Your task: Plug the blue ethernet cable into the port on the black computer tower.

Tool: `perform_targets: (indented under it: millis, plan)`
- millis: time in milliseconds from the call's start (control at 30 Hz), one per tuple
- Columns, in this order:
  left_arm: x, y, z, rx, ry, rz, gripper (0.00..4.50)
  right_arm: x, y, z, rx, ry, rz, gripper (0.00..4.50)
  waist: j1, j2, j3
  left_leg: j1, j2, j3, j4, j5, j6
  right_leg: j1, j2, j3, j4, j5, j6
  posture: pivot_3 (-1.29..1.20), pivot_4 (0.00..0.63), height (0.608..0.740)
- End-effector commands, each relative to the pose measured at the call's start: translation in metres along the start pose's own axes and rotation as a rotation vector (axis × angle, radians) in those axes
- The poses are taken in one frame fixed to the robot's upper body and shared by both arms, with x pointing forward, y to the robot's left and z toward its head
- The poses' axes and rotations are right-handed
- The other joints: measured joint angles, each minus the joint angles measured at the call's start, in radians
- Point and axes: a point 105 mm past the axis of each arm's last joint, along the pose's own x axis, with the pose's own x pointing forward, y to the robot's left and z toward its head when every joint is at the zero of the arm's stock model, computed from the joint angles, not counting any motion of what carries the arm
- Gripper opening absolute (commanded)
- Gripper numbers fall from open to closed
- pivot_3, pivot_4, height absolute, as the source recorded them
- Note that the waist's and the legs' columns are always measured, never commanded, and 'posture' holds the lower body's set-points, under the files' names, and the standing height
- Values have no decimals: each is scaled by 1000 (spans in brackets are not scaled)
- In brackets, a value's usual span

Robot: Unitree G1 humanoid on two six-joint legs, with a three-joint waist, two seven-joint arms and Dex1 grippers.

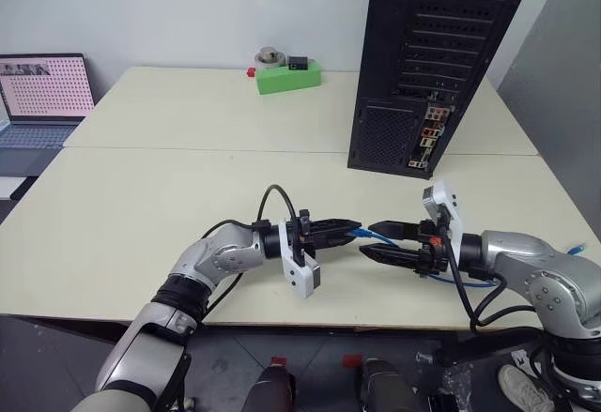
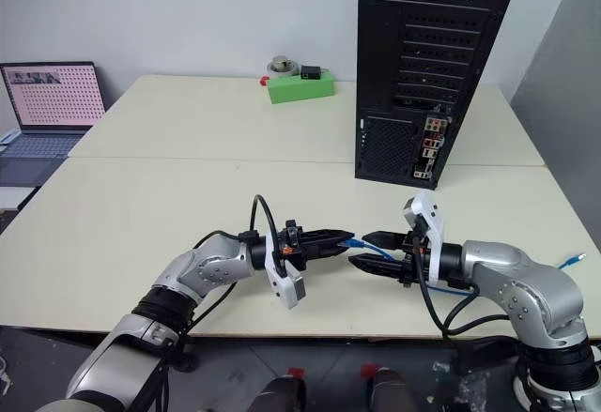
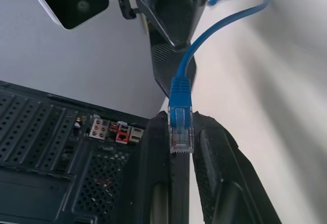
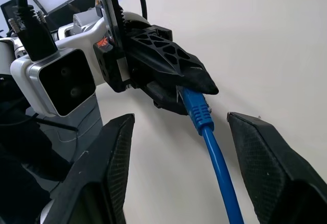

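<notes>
The blue ethernet cable has to go into the tower's port [image 1: 419,159], so the robot's right gripper will next grab the cable by its connector boot [image 1: 374,236].
My left gripper [image 1: 352,229] is shut on the clear plug tip [image 3: 180,132] of the blue ethernet cable [image 4: 217,168], holding it level above the front of the table. My right gripper [image 1: 368,240] faces it tip to tip and is open. Its fingers [image 4: 110,168] stand on either side of the cable without touching it. From the plug the cable runs back under my right arm. The black computer tower [image 1: 432,55] stands upright at the back right of the table. The port [image 3: 121,135] sits in its coloured connector strip [image 1: 427,135], well beyond both grippers.
A green box [image 1: 288,76] with small items on it sits at the far middle of the cream table [image 1: 141,206]. An open laptop [image 1: 42,93] stands off the table's left side. A loose end of blue cable [image 1: 577,248] shows just inside the right edge.
</notes>
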Motion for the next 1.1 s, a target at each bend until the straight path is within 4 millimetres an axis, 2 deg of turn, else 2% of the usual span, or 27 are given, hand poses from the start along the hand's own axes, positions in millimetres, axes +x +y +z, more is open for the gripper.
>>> perform_targets:
  millis: [33, 133, 233, 567, 633, 800, 967, 1033, 1100]
  plan:
    - [1, 14, 2, 54, -20, 43, 299, 3, 3, 13, -26, -42, 26, 3059, 0, 0, 0, 0, 0, 0, 0, 0, 0, 0, 0, 0, 0, 0, 0, 0, 150, 740]
    - [1, 14, 1, 59, -18, 45, 299, 4, 3, 14, -26, -45, 29, 3059, 0, 0, 0, 0, 0, 0, 0, 0, 0, 0, 0, 0, 0, 0, 0, 0, 150, 740]
    - [1, 15, 1, 61, -16, 50, 299, 5, 2, 14, -25, -47, 28, 2570, 0, 0, 0, 0, 0, 0, 0, 0, 0, 0, 0, 0, 0, 0, 0, 0, 150, 740]
    - [3, 15, 4, 64, -25, 59, 299, 8, 1, 16, -26, -53, 23, 308, 0, 0, 0, 0, 0, 0, 0, 0, 0, 0, 0, 0, 0, 0, 0, 0, 150, 740]
    - [3, 15, 5, 63, -32, 58, 299, 8, 1, 15, -27, -49, 25, 0, 0, 0, 0, 0, 0, 0, 0, 0, 0, 0, 0, 0, 0, 0, 0, 0, 150, 740]
    - [3, 11, 6, 56, -38, 35, 299, 8, 1, 15, -19, -46, 32, 0, 0, 0, 0, 0, 0, 0, 0, 0, 0, 0, 0, 0, 0, 0, 0, 0, 150, 740]
    - [2, 7, 0, -41, -3, 34, 299, 7, 1, 15, -12, -39, 35, 0, 0, 0, 0, 0, 0, 0, 0, 0, 0, 0, 0, 0, 0, 0, 0, 0, 150, 740]
    - [1, 5, -6, -95, 37, 27, 1032, 4, 1, 14, -14, -34, 29, 0, 0, 0, 0, 0, 0, 0, 0, 0, 0, 0, 0, 0, 0, 0, 0, 0, 150, 740]
    - [-1, 2, -14, -172, 87, 24, 1388, 1, 0, 14, -21, -33, 11, 0, 0, 0, 0, 0, 0, 0, 0, 0, 0, 0, 0, 0, 0, 0, 0, 0, 150, 740]
